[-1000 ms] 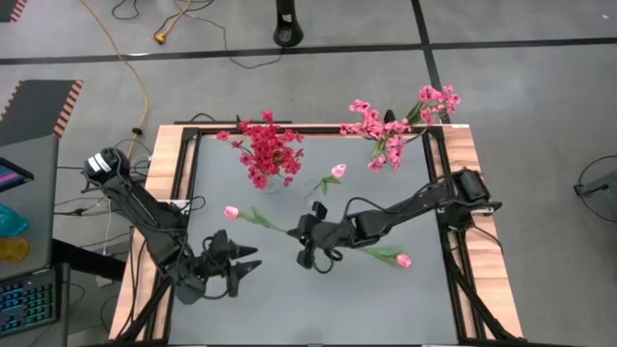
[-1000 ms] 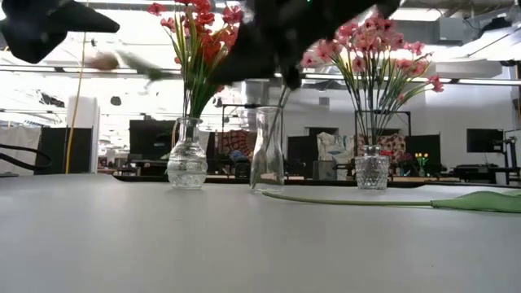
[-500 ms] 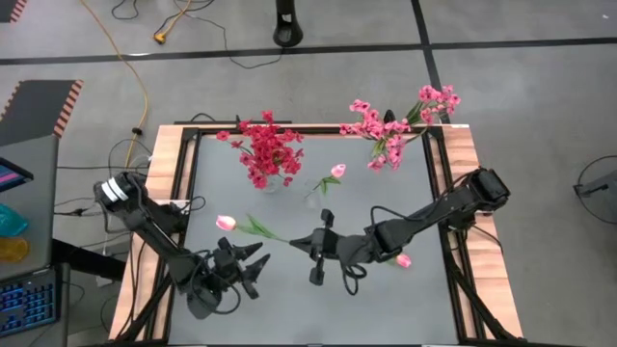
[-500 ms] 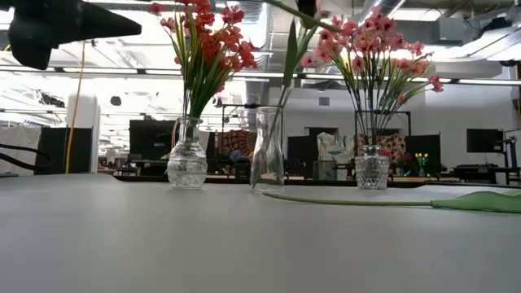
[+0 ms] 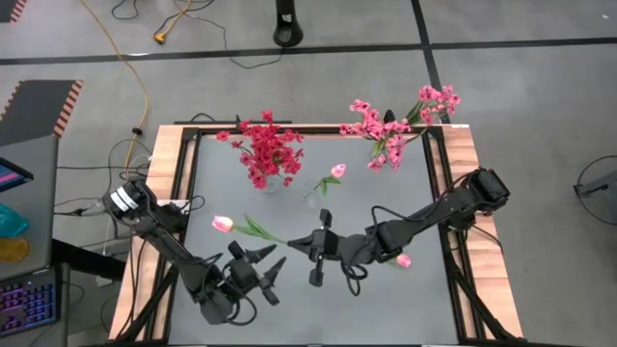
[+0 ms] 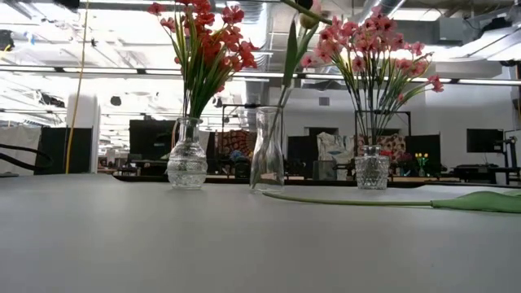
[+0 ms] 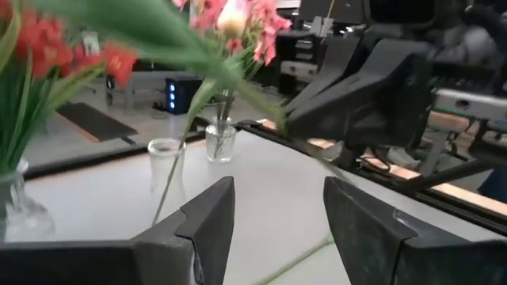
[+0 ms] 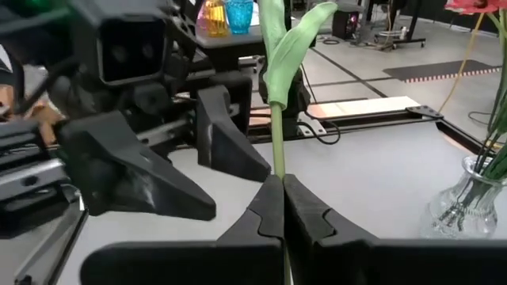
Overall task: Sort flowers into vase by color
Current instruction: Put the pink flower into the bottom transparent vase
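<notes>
The tulip's petals are delicate and closed into a bud (image 5: 222, 224). My left gripper should reach the tulip and grab its stem just below the leaves.
My right gripper (image 5: 307, 243) is shut on a pale pink tulip, whose bud (image 5: 222, 224) points toward the table's left; its leaves (image 8: 291, 39) show in the right wrist view. My left gripper (image 5: 260, 267) is open and empty, near the front edge, just short of that stem (image 7: 238, 79). A second tulip (image 5: 403, 260) lies flat on the table under the right arm. A third tulip (image 5: 337, 171) stands in the middle glass vase (image 6: 267, 159). Red clusters (image 5: 268, 149) fill the left vase (image 6: 187, 163). Pink sprays (image 5: 390, 130) fill the right vase (image 6: 372, 167). My right gripper pinches the tulip's green stem (image 8: 277, 162) between its two fingertips, near the stem's middle and below the leaves. The fingers come about level from the table's right. The stem runs on from them toward the left, lifted clear of the table.
The three vases stand in a row at the table's far side. The lying tulip's stem and leaf (image 6: 480, 201) stretch across the right part of the table. A black frame and wooden rails (image 5: 164, 164) edge the table.
My left gripper has moved toward the table's right and near edge, staying open. My right gripper has shifted a little toward the near edge with the tulip, whose bud has moved the same way. Both arms have left the low view.
</notes>
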Robot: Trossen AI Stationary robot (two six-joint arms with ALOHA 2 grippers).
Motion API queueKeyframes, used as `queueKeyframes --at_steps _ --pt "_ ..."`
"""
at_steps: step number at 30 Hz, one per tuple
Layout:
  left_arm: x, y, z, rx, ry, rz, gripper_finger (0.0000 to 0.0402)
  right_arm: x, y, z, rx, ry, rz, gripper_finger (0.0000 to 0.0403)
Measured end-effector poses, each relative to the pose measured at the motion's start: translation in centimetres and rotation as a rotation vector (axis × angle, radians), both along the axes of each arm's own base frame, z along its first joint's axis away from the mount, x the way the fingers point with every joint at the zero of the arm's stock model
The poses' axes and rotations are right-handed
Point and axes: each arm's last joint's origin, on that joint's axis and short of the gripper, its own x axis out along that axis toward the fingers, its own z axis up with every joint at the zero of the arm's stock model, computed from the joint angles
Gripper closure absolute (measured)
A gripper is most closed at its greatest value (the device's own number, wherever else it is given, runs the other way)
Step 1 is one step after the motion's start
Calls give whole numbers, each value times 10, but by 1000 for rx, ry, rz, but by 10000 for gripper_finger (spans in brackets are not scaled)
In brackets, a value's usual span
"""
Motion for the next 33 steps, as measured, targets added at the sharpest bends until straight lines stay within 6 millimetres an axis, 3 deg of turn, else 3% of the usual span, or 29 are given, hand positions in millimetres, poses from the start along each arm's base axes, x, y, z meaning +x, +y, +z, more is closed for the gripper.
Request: queueKeyframes --at_steps 8,21,33 --pt "7 -7 23 21 10 9 228 -3 11 5 -27 -48 41 381" --pt "2 -18 35 38 15 -66 229 -9 24 10 -169 -70 101 381" --pt "-5 -24 45 42 2 -85 229 -9 25 11 -169 -84 103 381"
